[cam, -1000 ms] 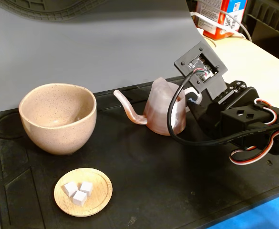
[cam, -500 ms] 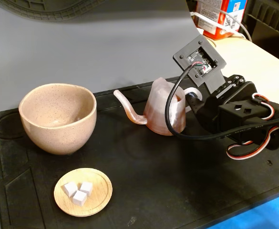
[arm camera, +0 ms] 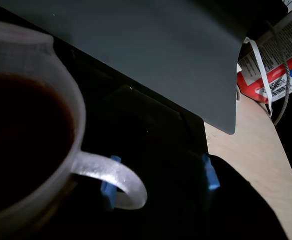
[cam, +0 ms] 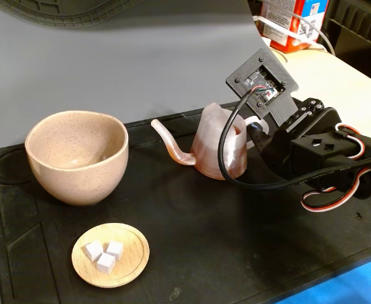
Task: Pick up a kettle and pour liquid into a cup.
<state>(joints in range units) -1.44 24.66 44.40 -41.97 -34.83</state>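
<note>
My gripper picks up the kettle by its loop handle (cam: 259, 124) next, which leaves the kettle's thin spout (cam: 171, 142) free to pour into the cup.
The translucent pinkish kettle (cam: 215, 144) stands upright on the black mat, its thin spout pointing left toward the speckled beige cup (cam: 77, 155). My gripper (cam: 259, 131) is at the kettle's right side, by the loop handle. In the wrist view the kettle (arm camera: 33, 60) fills the left, with dark reddish-brown liquid (arm camera: 21, 140) inside. The gripper (arm camera: 158, 182) is open. One blue fingertip (arm camera: 108, 188) sits right at the handle (arm camera: 117, 175) and the other blue fingertip (arm camera: 210, 175) stands well off to the right.
A small wooden saucer (cam: 134, 263) with three white cubes lies on the mat in front of the cup. A grey backdrop board (cam: 141, 57) rises behind. A red-and-white carton (cam: 286, 22) stands on the pale table at the back right.
The arm has shifted a little up and left, closer to the kettle's handle. Kettle, cup and saucer have stayed in place.
</note>
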